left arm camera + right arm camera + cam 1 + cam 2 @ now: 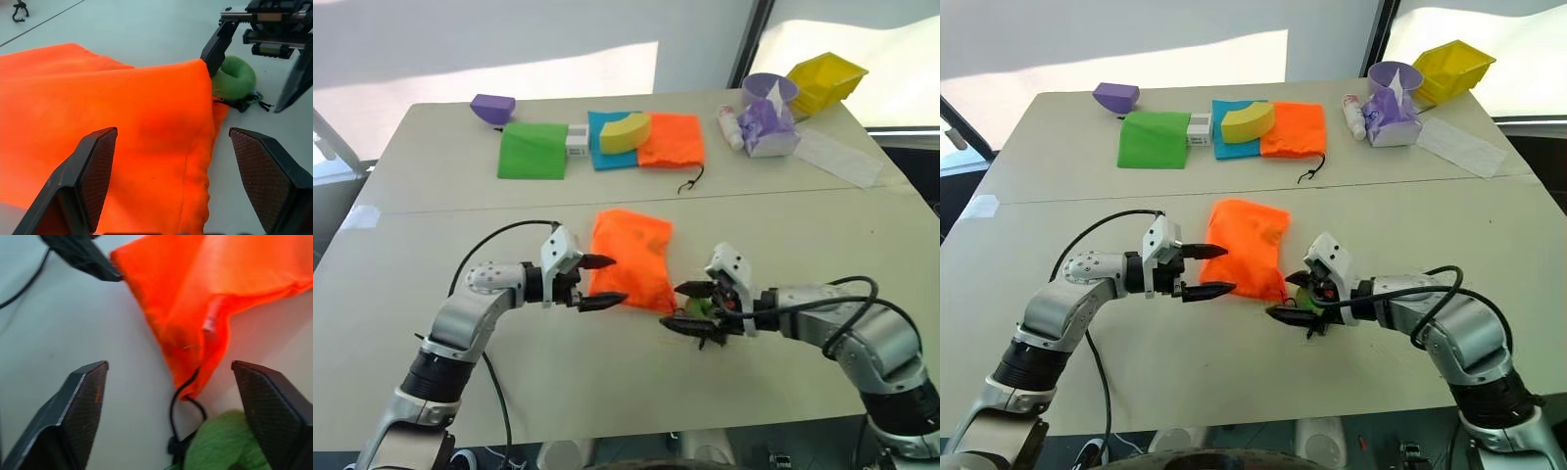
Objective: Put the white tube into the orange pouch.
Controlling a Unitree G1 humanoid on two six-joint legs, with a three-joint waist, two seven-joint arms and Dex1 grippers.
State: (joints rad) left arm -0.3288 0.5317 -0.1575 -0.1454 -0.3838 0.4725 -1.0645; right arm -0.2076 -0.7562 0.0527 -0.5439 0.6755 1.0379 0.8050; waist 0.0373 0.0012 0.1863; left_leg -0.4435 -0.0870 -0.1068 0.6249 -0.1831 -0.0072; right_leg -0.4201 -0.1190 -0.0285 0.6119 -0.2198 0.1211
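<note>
My right gripper grips the cord of the orange pouch (631,259) by the green pom-pom (698,305) next, to help pull the pouch shut with the white tube already in it.
The orange pouch (631,259) lies flat on the near half of the table, its black cord (183,396) and green pom-pom (698,305) at its near right corner. My left gripper (615,280) is open at the pouch's left edge, its fingertips (98,166) spread over the fabric. My right gripper (685,307) is open too, its fingers on either side of the pom-pom (220,440) with nothing clamped between them. The white tube lies inside the near orange pouch, one end just showing at the mouth.
Along the back stand a purple half-round block (493,107), a green pouch (533,150), a yellow wedge (625,132) on blue cloth, a second orange pouch (672,139), a white and pink bottle (730,127), a purple cup (769,93) and a yellow bin (825,80).
</note>
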